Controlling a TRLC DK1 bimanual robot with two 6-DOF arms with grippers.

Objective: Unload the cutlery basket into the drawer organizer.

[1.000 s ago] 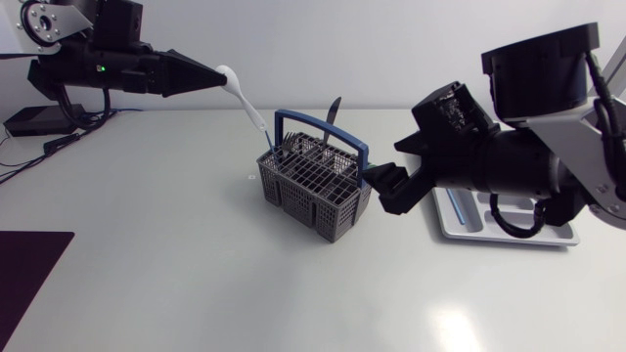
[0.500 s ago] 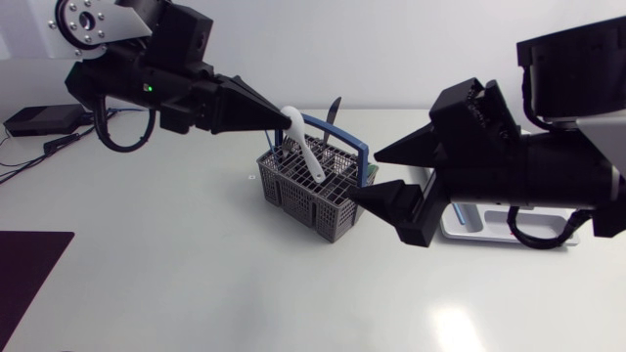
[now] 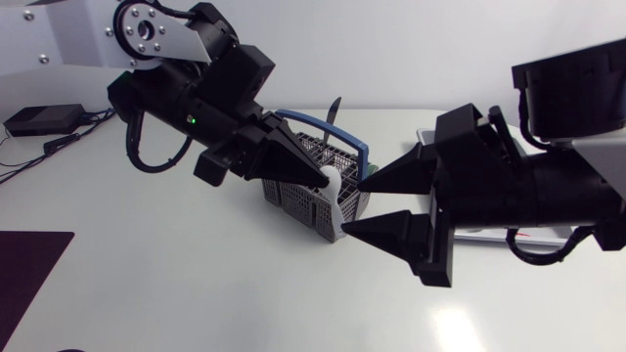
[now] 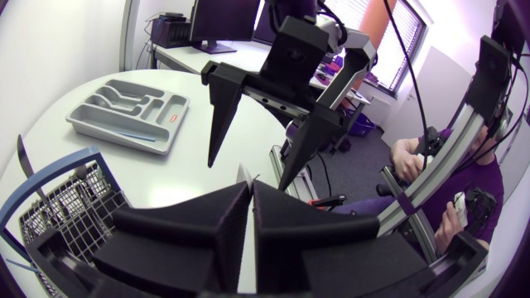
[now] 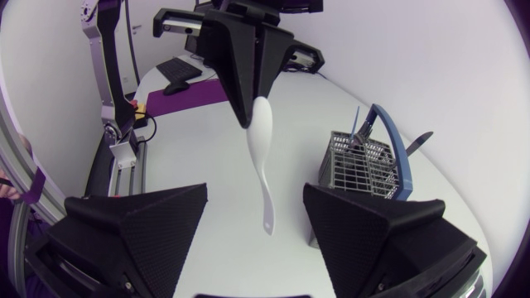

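I should next use my right gripper to grab the white spoon by its slim handle, so that I can lay the spoon in the drawer organizer.
My left gripper (image 3: 318, 176) is shut on the bowl end of a white spoon (image 3: 335, 196), whose handle hangs down over the near side of the grey cutlery basket (image 3: 311, 210). The basket has a blue handle (image 3: 354, 149), and a black knife (image 3: 333, 110) stands in it. My right gripper (image 3: 355, 205) is open, one finger above the other, tips just right of the spoon. In the right wrist view the spoon (image 5: 263, 165) hangs from the left gripper (image 5: 247, 116), ahead of my open fingers (image 5: 132, 232). The grey organizer (image 4: 132, 116) lies behind the right arm.
A black box with cables (image 3: 39, 119) sits at the back left of the table. A dark purple mat (image 3: 29, 264) lies at the front left corner. In the head view the organizer (image 3: 484, 235) is mostly hidden under my right arm.
My left arm has carried the spoon down and to the right, from high at the back left to over the basket. The right gripper has swung left to meet it, jaws narrowing a little.
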